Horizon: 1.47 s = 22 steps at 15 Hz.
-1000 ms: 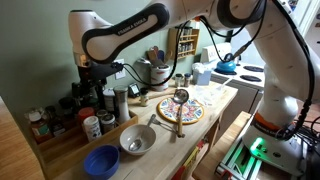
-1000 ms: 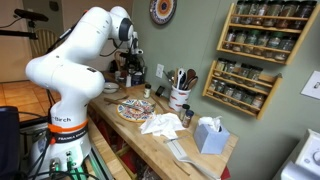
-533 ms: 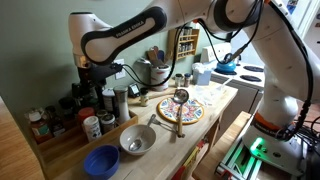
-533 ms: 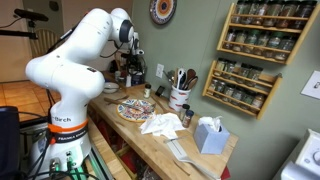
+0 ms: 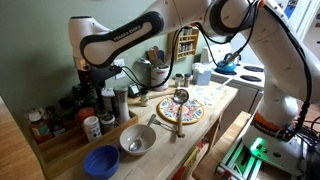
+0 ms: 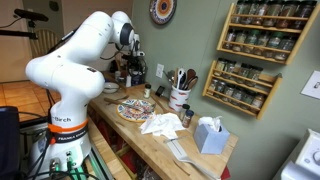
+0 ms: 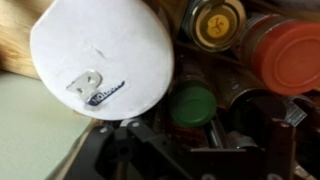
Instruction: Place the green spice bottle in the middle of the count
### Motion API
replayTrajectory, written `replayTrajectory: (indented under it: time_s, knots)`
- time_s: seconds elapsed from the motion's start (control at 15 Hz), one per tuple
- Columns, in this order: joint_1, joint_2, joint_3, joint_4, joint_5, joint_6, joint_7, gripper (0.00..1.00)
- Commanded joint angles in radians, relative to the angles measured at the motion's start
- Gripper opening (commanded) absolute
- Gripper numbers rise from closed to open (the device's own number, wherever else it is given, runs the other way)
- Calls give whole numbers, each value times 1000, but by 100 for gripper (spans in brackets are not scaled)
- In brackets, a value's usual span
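The green cap sits between my gripper's fingers, which are down among the packed lids, so I should close my gripper on the green cap.
In the wrist view the green spice bottle shows as a green cap packed among other bottles. My gripper is low over it, with a dark finger at each side of the cap, and looks open. A large white lid is close on its left. A yellow lid and a red lid sit beyond it. In both exterior views the gripper reaches down into the bottle cluster at the end of the wooden counter. The bottle itself is hidden there.
A blue bowl, a white bowl with a metal spoon in it and a painted plate with a ladle stand on the counter. A utensil jar, white cloth and tissue box lie further along.
The arm's elbow has shifted slightly. The gripper stays down among the bottles.
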Motion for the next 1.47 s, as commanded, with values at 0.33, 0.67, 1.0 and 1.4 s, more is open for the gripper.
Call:
replayTrajectory:
  time_s: [0.33,0.67,1.0,1.4]
  knots:
    - [-12,34,13,43,24,-55,-38,39]
    - [-12,17,22,48,21,-90,-73,20]
    - [-9,-68,23,22,4,-144,-121,20]
    - [-13,-160,35,19,11,-170,-202,20]
